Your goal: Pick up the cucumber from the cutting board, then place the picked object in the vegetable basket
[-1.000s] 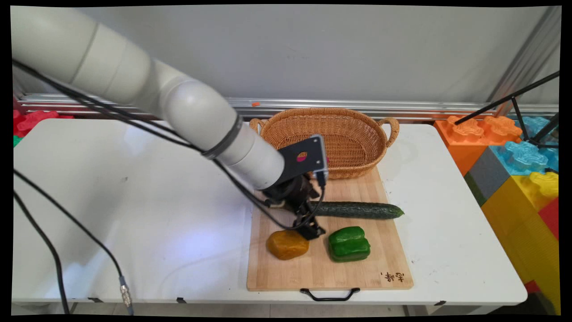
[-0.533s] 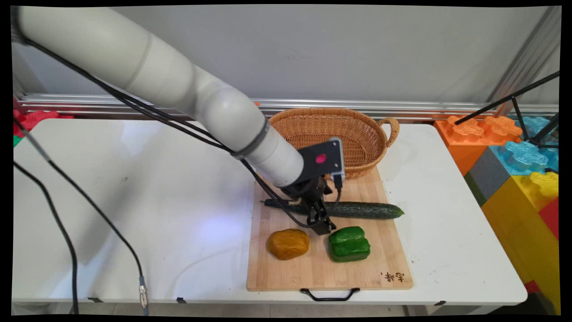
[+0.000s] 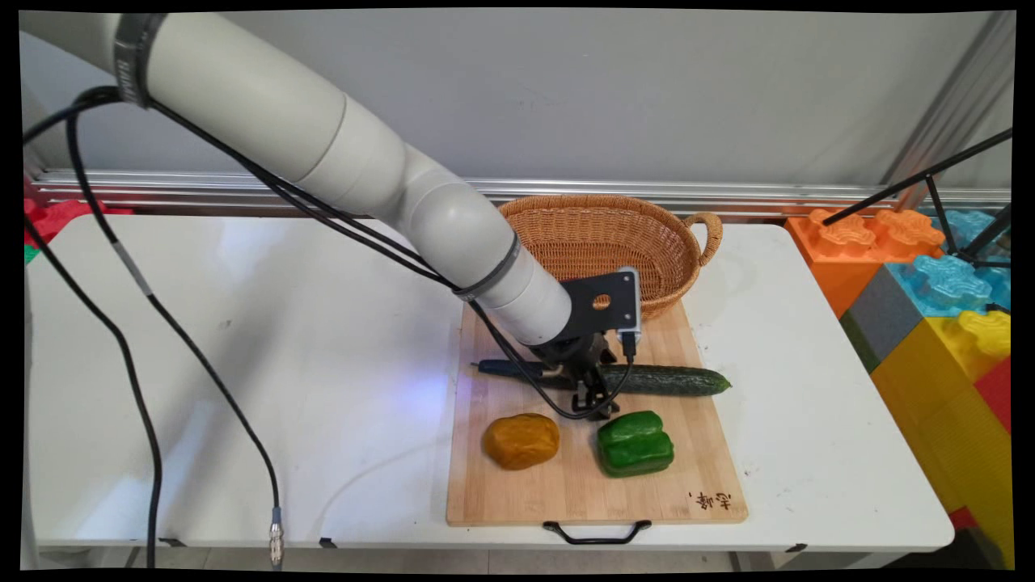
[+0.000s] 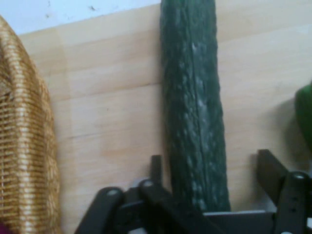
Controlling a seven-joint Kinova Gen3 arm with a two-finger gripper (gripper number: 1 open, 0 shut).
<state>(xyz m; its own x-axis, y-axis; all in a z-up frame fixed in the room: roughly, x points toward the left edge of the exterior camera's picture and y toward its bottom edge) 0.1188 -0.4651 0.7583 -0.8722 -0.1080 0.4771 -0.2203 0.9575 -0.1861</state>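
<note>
My gripper grabs the cucumber around its middle (image 4: 195, 161) next, to lift the long dark green cucumber whole into the wicker basket (image 4: 22, 136).
A long dark green cucumber (image 3: 667, 380) lies across the wooden cutting board (image 3: 566, 493). My gripper (image 3: 594, 404) is down over its middle. In the hand view the cucumber (image 4: 192, 107) runs up the middle, and the gripper (image 4: 213, 168) is open around it. The left finger (image 4: 156, 168) stands close to the cucumber's side, while the right finger (image 4: 270, 168) is a gap away. A green bell pepper (image 3: 635, 443) sits just in front of the gripper. An orange-yellow lump (image 3: 521, 440) lies to its left on the board.
A wicker basket (image 3: 598, 242) stands at the board's far end and shows in the hand view as the wicker basket wall (image 4: 24, 146). Large coloured toy blocks (image 3: 930, 283) and a black tripod leg (image 3: 914, 178) are off the table's right side. Black cables (image 3: 145, 323) hang at left.
The arm has swung right along the board. The gripper left the spot beside the orange-yellow lump and now straddles the cucumber, close to the green pepper.
</note>
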